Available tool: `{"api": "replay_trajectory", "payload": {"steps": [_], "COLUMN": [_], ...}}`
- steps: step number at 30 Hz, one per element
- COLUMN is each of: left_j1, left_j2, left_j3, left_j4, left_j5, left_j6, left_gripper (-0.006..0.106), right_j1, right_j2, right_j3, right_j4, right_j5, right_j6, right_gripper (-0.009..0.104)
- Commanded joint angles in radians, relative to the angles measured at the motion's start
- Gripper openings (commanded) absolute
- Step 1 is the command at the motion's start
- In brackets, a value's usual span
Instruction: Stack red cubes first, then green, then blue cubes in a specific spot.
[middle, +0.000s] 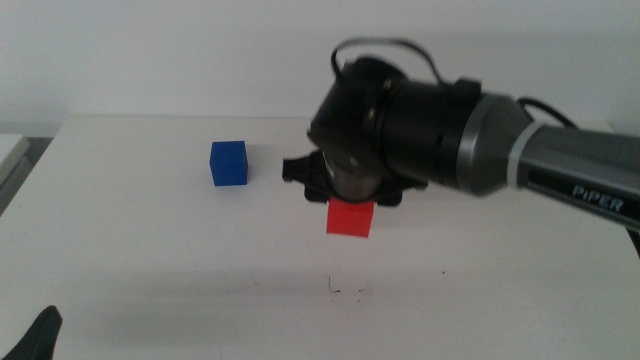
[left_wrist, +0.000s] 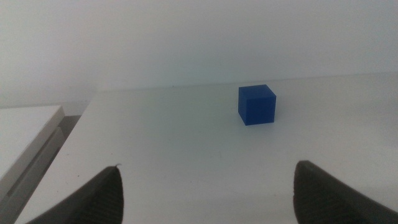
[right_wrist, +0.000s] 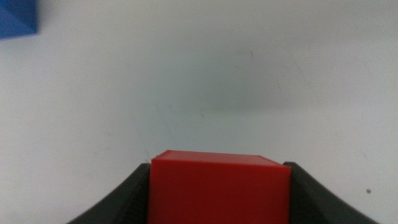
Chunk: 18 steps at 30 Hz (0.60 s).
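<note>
The red cube's lower edge (middle: 348, 235) hangs above the scuff marks in the middle view, so my right gripper should lower it before releasing.
My right gripper (middle: 350, 203) comes in from the right, points down, and is shut on the red cube (middle: 350, 218). In the right wrist view the red cube (right_wrist: 219, 190) fills the gap between the two dark jaws of this gripper (right_wrist: 219, 214). The blue cube (middle: 228, 162) stands on the table to the left of it, and also shows in the left wrist view (left_wrist: 256, 104) and the right wrist view (right_wrist: 17, 17). The spot with tiny dark scuff marks (middle: 346, 290) lies on the table in front of the red cube. The green cube is hidden. My left gripper (middle: 40, 335) waits open at the bottom left (left_wrist: 208, 190).
The white table's (middle: 150, 260) left edge runs along the left side. A low white surface (middle: 10, 150) stands beyond it and also shows in the left wrist view (left_wrist: 25, 130). A white wall is behind the table.
</note>
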<state>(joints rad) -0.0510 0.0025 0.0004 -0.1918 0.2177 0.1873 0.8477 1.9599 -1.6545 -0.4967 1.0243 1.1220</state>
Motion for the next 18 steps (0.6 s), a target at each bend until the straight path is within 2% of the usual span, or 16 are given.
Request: {"api": "replay_trajectory", "payload": {"steps": [1, 5, 18], "left_j1": [0.001, 0.001, 0.001], "left_j2": [-0.002, -0.002, -0.002], "left_j3": [0.000, 0.000, 0.000], "left_j4": [0.000, 0.000, 0.000], "left_j5": [-0.012, -0.012, -0.012], "left_j6": [-0.001, -0.001, -0.001], "left_gripper": [0.094, 0.094, 0.094], "right_j1": [0.009, 0.009, 0.009], "right_j2": [-0.006, 0.010, 0.121], "right_j3": [0.054, 0.113, 0.118], "right_j4": [-0.055, -0.075, -0.077], "right_j5": [-0.040, -0.120, -0.130], "right_j6": [0.069, 0.090, 0.092], "right_gripper": [-0.002, -0.002, -0.002]}}
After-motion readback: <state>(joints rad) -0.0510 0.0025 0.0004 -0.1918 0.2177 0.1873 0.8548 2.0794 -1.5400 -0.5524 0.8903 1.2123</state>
